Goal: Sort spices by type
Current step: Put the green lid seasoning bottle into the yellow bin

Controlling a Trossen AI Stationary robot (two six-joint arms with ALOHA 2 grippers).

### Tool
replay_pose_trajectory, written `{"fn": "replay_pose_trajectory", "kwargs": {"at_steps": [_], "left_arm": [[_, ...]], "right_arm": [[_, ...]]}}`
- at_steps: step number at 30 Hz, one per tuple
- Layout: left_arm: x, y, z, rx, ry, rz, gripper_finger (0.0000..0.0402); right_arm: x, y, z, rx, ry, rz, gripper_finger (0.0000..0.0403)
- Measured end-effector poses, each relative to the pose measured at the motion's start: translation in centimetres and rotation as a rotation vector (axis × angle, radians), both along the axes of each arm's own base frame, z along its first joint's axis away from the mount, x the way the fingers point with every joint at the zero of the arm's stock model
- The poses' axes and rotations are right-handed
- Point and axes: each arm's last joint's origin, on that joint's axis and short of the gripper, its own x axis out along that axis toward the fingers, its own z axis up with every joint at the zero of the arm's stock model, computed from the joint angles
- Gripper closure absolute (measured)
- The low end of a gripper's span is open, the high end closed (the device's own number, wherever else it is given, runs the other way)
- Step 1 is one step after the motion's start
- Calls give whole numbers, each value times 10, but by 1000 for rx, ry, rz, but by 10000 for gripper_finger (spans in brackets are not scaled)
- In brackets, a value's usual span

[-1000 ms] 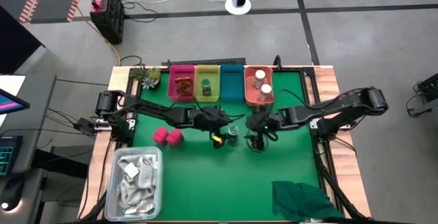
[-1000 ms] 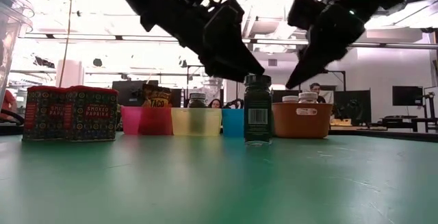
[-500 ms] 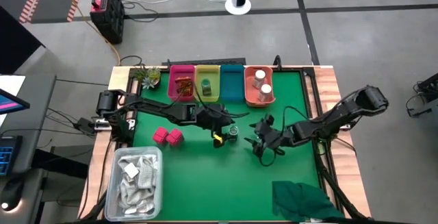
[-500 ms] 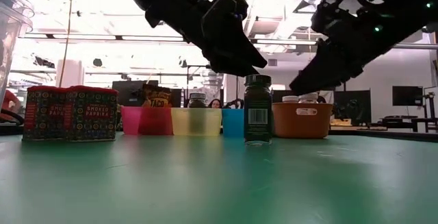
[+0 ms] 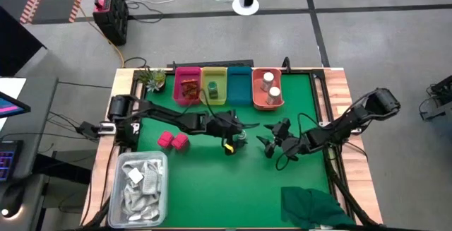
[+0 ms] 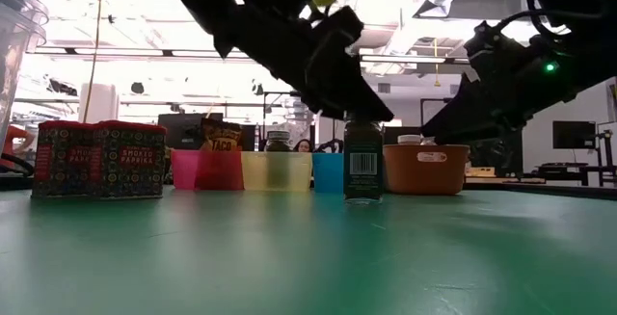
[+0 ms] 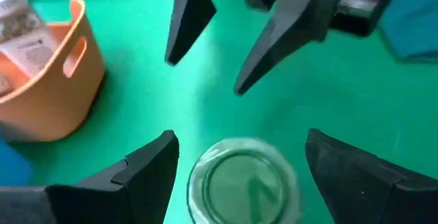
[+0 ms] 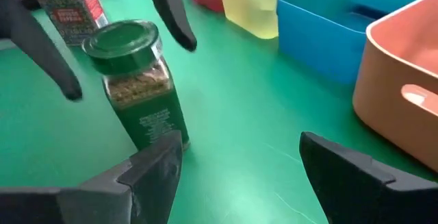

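The left gripper grabs the green square-sided jar by its green cap [image 5: 241, 138] next, to sort it into the yellow bin [image 5: 214, 86].
A green square-sided jar [image 8: 135, 80] with a green cap stands upright on the green mat, mid-table [image 5: 241, 138]. My left gripper [image 7: 241, 142] hangs over it, pointing down, open, with one finger on each side of the cap [image 7: 243, 179] and a gap to each. My right gripper [image 8: 241, 145] is open and empty, a short way to the jar's right [image 5: 272, 141]. The second green jar [image 5: 212, 88] sits in the yellow bin, both white-capped jars [image 5: 270, 84] in the orange bin, and orange-brown sachets [image 5: 188, 87] in the pink bin. Two pink cube packets [image 5: 173, 140] rest on the mat. No small dark packet shows.
Four bins line the far edge: pink [image 5: 176, 83], yellow [image 5: 205, 95], blue [image 5: 239, 83], orange [image 5: 256, 93]. A clear tub of grey cloth and white items [image 5: 141, 183] sits at the near left, a dark green cloth [image 5: 314, 206] at the near right, a small plant [image 5: 153, 79] at the far left.
My left gripper has moved a little right and come down, so its open fingers now straddle the jar's cap. My right gripper has drawn back from the jar and the orange bin, toward the right and near edges. The jar has stayed put.
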Motion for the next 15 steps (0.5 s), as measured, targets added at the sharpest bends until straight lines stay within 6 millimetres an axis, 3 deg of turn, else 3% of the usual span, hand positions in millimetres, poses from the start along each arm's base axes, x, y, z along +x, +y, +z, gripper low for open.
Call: {"fn": "replay_pose_trajectory", "kwargs": {"at_steps": [8,15], "left_arm": [[1,4,-4,17,3,41,108],[1,5,-5,42,17,28,209]], "right_arm": [[0,0,0,-5,4,2,85],[0,0,0,-7,8,5,85]]}}
